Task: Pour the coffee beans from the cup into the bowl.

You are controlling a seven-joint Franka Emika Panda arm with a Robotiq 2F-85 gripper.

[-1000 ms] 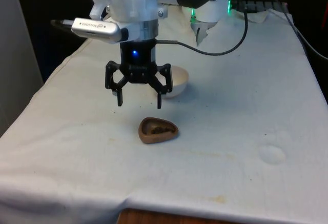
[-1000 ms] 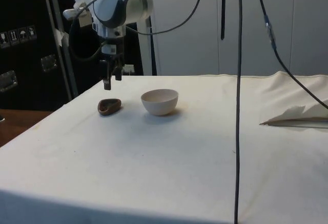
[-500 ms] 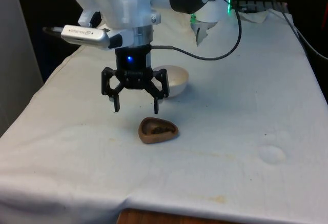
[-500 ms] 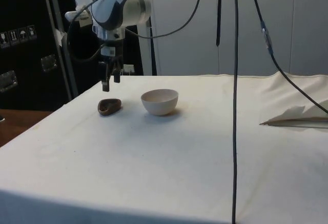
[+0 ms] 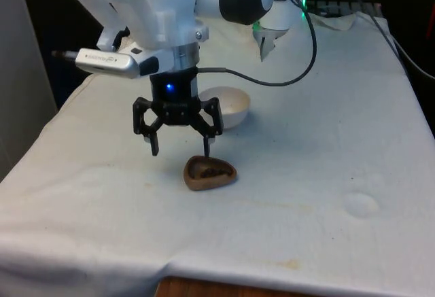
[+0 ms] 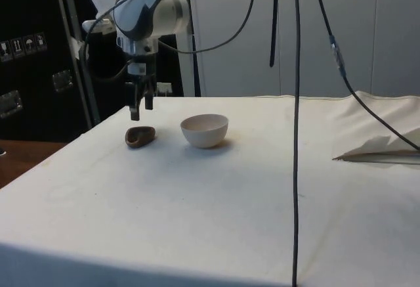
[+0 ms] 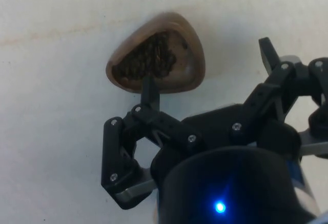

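My gripper will take hold of the cup by its rim next. The cup should stay level, because it is open and has loose coffee beans in it.
A brown wooden cup with a rounded three-sided rim stands on the white cloth, and dark coffee beans lie in it. Behind it, a little to the front view's right, sits the cream bowl. My gripper hangs open well above the cloth, slightly to the front view's left of the cup. One finger is over the cup's near rim; the other is over bare cloth. In the side view the gripper is above the cup, with the bowl beside it. The wrist view has the cup ahead of the gripper.
A black cable loops from the arm above the cloth behind the bowl. Crumpled white cloth lies at the side view's right. The table's front edge is some way in front of the cup.
The gripper has come down and shifted toward the front view's left, ending close over the cup's rim. It stays open. Cup and bowl have not moved.
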